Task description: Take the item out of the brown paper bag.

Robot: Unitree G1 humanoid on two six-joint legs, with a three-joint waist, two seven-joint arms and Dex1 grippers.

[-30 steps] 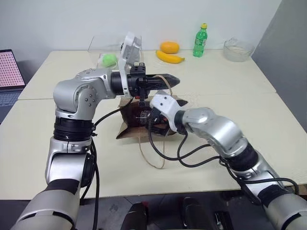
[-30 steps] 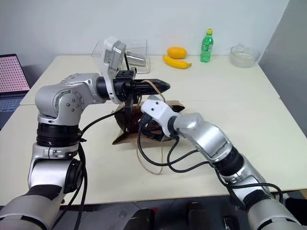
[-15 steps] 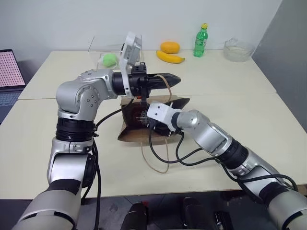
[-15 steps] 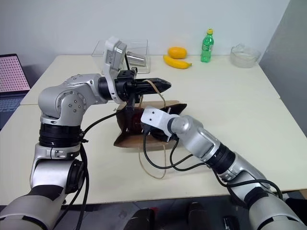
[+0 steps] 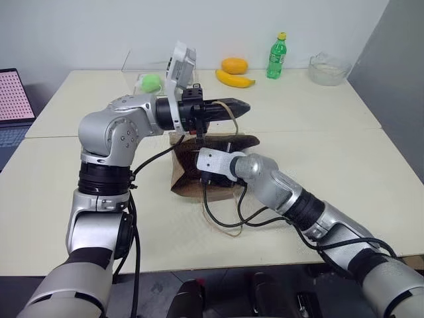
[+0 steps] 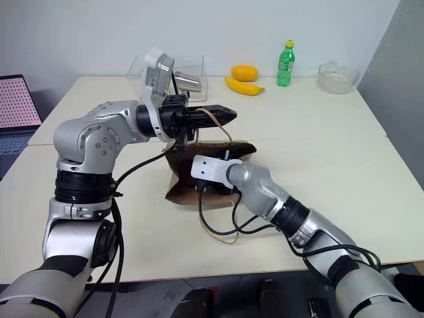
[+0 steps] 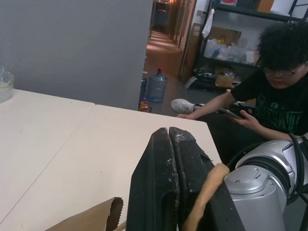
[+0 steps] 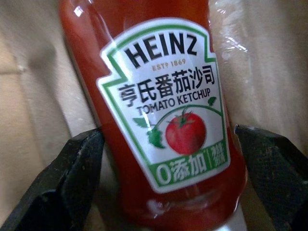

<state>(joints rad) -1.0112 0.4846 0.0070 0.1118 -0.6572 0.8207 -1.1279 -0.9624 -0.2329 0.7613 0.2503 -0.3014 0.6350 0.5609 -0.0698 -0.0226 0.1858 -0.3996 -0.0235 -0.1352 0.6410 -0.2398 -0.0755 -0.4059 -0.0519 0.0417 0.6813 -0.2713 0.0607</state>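
Observation:
My right gripper should close now and would hold the ketchup bottle (image 8: 168, 120): its fingers are on either side of the white label's lower part in the right wrist view.
The brown paper bag (image 5: 189, 182) lies on the table with its mouth turned to the front, toward me. My left gripper (image 5: 244, 106) hovers above it, pointing right, shut on one tan cord handle (image 7: 207, 187) and holding it up. My right gripper (image 8: 168, 132) reaches into the bag's mouth, and its white wrist (image 5: 212, 161) shows at the opening. The item (image 8: 163, 120), a red ketchup bottle with a white label, stands between the open black fingers (image 8: 62, 192), which flank it closely on both sides. The bag's other handle loop (image 5: 222, 225) lies slack on the table.
Along the table's far edge stand a green bottle (image 5: 277, 56), a banana (image 5: 233, 79), an orange fruit (image 5: 234, 65), a glass bowl (image 5: 328, 66) and a clear box with a green object (image 5: 151, 81). A laptop (image 5: 10, 99) is at the far left. A seated person (image 7: 284, 91) shows beyond the table.
My right arm has pushed forward and down, deeper into the bag's mouth, and its wrist has rolled. The bag has shifted a little. My left gripper has kept still with the handle.

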